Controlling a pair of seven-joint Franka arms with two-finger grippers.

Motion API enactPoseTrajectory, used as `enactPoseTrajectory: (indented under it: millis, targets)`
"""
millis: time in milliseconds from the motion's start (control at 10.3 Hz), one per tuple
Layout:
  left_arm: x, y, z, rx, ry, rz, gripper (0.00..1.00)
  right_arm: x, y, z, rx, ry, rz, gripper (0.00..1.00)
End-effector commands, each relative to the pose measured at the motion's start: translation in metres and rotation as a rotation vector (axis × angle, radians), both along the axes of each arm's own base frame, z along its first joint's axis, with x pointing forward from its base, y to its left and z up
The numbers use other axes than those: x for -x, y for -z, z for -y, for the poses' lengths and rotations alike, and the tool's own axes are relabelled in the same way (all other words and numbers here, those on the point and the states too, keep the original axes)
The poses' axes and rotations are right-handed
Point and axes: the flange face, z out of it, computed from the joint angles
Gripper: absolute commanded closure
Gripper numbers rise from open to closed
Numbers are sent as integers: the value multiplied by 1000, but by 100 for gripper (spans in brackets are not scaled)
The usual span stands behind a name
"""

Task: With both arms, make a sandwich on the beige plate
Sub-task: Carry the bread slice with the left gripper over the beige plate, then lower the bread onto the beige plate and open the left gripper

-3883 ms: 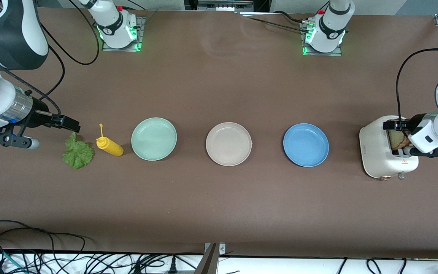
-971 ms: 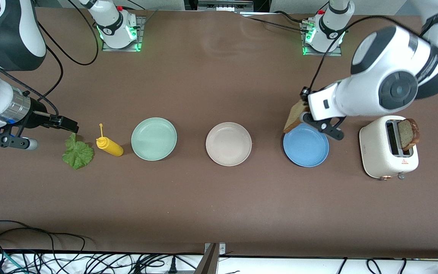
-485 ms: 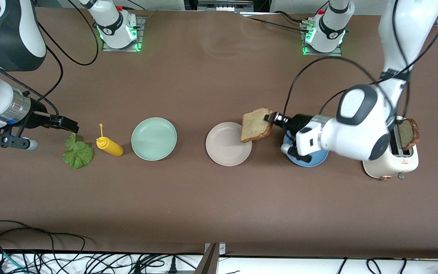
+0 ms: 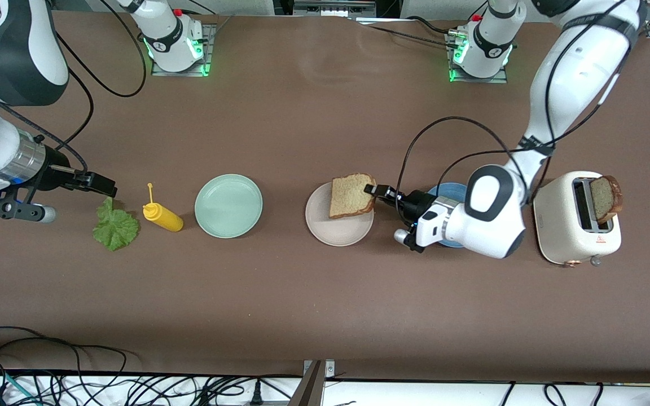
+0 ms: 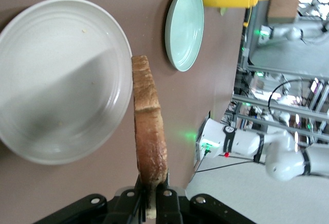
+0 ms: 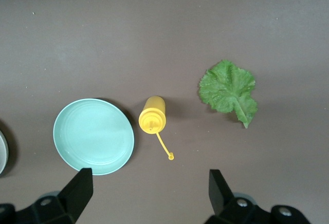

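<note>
The toast's lower edge is above the beige plate, so my left gripper should lower the toast before it opens.
My left gripper is shut on a slice of brown-crusted toast and holds it low over the beige plate. In the left wrist view the toast stands edge-on between the jaws, beside the beige plate. A second toast slice sticks up out of the toaster. The green lettuce leaf lies flat on the table at the right arm's end. My right gripper is open and empty above the leaf, which shows in the right wrist view.
A yellow squeeze bottle lies between the lettuce and the mint-green plate. The blue plate is mostly hidden under my left wrist. Cables run along the table's near edge.
My left gripper carried the toast from the toaster past the blue plate and lowered it over the beige plate. The right arm has not moved.
</note>
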Motion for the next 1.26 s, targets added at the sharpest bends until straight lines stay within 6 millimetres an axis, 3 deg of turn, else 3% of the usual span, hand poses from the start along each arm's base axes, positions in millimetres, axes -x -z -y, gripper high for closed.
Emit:
enactPoseTrajectory:
  millis: [0,291,388,583,777,971,1165]
  targets:
    - [1,32,5,90,2,61,100,-3,-4,1,-20,-11,4,0]
    - [5,60,17,96,-9,116,100,-3,-4,1,-20,-9,4,0]
    - [7,62,22,98,-4,112,61,-3,-4,1,-20,-11,4,0]
    - [9,63,34,113,-32,109,0,-3,-4,2,-20,-9,4,0]
    - [4,51,28,99,-30,128,0,-3,-4,1,-20,-9,4,0]
    - [-7,18,17,29,34,229,0,-3,-4,1,-20,-11,4,0]
    - [-14,-1,-4,-68,67,230,0,-3,-4,1,-20,-9,4,0]
